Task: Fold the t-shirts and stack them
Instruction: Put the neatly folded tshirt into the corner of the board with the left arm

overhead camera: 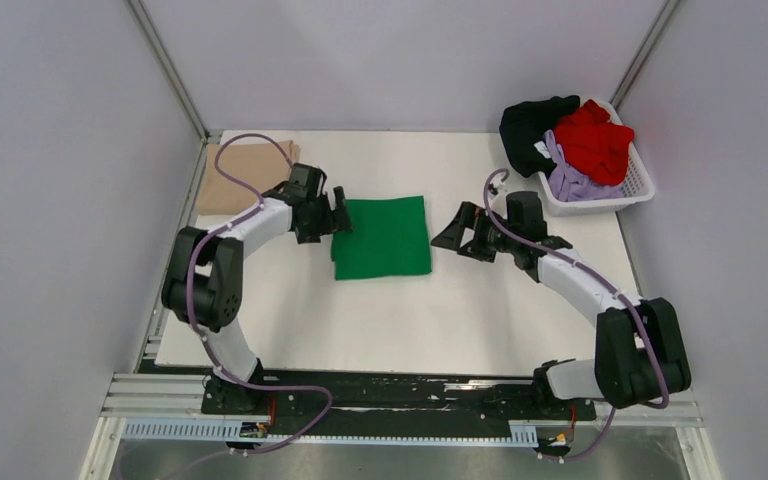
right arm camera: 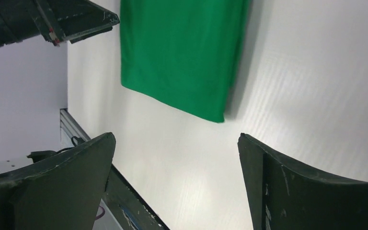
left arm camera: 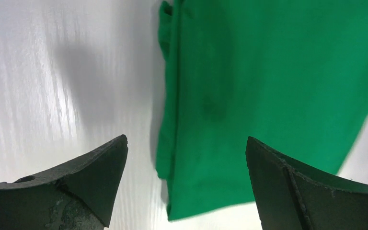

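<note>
I will next use my left gripper to grab the green t-shirt's folded edge (overhead camera: 336, 241) (left arm camera: 169, 111) facing the tan t-shirt, with the layers together. Then the green t-shirt can be stacked still folded.
A bright green t-shirt (overhead camera: 382, 237) lies folded into a rectangle at the middle of the white table. It also shows in the left wrist view (left arm camera: 268, 86) and the right wrist view (right arm camera: 182, 52). My left gripper (overhead camera: 339, 214) is open and empty at the shirt's left edge; its jaws stand wide apart over the folded edge (left arm camera: 187, 143). My right gripper (overhead camera: 452, 232) is open and empty just right of the shirt (right arm camera: 176, 139), not touching it. A folded tan t-shirt (overhead camera: 235, 175) lies at the far left. Black (overhead camera: 532, 128), red (overhead camera: 593, 140) and lavender (overhead camera: 570, 180) t-shirts are piled in the basket.
A white plastic basket (overhead camera: 638, 185) stands at the far right corner of the table. Grey walls close in on both sides and behind. The table's near edge meets the black rail (overhead camera: 400, 390) carrying the arm bases.
</note>
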Robot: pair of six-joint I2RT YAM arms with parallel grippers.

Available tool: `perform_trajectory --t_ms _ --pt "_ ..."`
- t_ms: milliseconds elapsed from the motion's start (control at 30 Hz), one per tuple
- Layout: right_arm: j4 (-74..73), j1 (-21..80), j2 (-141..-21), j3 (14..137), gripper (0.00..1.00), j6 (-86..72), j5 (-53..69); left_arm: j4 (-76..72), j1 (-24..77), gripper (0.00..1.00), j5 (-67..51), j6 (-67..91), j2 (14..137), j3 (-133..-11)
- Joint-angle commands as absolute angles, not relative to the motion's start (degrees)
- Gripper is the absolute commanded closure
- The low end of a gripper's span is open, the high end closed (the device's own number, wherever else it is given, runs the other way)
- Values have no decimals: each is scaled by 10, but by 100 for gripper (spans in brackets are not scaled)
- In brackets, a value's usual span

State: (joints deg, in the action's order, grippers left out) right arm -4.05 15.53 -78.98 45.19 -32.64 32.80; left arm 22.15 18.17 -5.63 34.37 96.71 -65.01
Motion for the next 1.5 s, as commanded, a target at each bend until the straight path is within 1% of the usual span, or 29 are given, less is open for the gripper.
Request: perform_trajectory --t_ms 0,200,267,333,467,500,533,567,600,633,667,700,733,800,867,967,1133,1200,1333,1467 --pt "-88 145 -726 422 0 -272 295 251 178 0 -50 323 1046 -696" --pt "-145 134 -658 400 0 -235 226 236 196 0 -68 341 1094 -701" --pt "-151 132 -643 395 0 -233 216 234 211 2 -68 346 1107 -701" --pt "-153 131 -630 393 0 -232 211 244 226 6 -62 351 1122 -710" --pt "-154 130 -611 389 0 -231 208 280 263 16 -11 361 1160 -745" --pt "-154 130 -608 387 0 -231 207 302 268 22 15 362 1169 -767" --pt "-154 130 -605 386 0 -231 205 314 278 25 28 365 1186 -780" --pt "-154 130 -602 383 0 -231 203 340 284 33 56 367 1195 -803" --pt "-155 130 -599 381 0 -231 199 351 295 39 70 369 1214 -816" --pt "-155 130 -595 379 0 -232 196 375 300 50 98 370 1222 -839" --pt "-155 130 -592 377 0 -232 194 386 308 55 110 372 1238 -850" --pt "-155 130 -589 376 0 -232 192 405 311 64 128 372 1245 -871" --pt "-155 129 -586 375 0 -232 191 419 314 69 144 370 1258 -879" --pt "-156 129 -582 374 0 -232 191 436 316 89 170 363 1270 -914" --pt "-155 129 -578 372 0 -232 189 455 316 100 207 348 1275 -941" --pt "-153 129 -575 369 0 -234 186 466 316 100 266 298 1275 -976" --pt "-150 129 -567 365 0 -243 163 477 311 100 437 210 1276 -1052" --pt "-150 130 -559 360 0 -250 141 456 303 100 480 154 1274 -1067" --pt "-149 130 -538 349 0 -262 94 394 278 100 510 60 1254 -1071" --pt "-147 129 -521 345 0 -264 75 319 249 100 521 -34 1233 -1064"
